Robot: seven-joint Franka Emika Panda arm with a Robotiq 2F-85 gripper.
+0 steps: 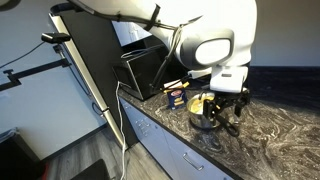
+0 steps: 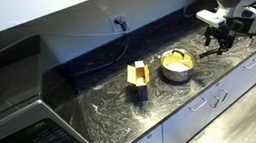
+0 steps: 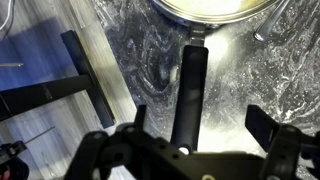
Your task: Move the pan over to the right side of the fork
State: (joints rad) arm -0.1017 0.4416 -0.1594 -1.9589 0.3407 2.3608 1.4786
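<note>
My gripper moves lower next, before closing, since its open fingers line up with the pan's handle but are above it and would close over it.
The pan (image 2: 178,64) is a small shiny steel saucepan with a yellow inside. It stands on the dark marbled counter (image 2: 104,115) and shows in both exterior views (image 1: 203,108). Its short dark handle (image 3: 190,90) points toward my gripper (image 3: 200,122). The gripper is open, with one finger on each side of the handle and a gap on both sides. It hovers low over the handle's end (image 2: 219,34). A thin metal utensil (image 3: 270,25), possibly the fork, lies beside the pan's rim in the wrist view.
A small blue-and-yellow box (image 2: 137,80) stands next to the pan on the side away from the gripper. A black appliance (image 2: 19,122) sits at the counter's far end. The counter's front edge runs above white drawers (image 2: 209,106). A wall outlet (image 2: 118,24) sits behind.
</note>
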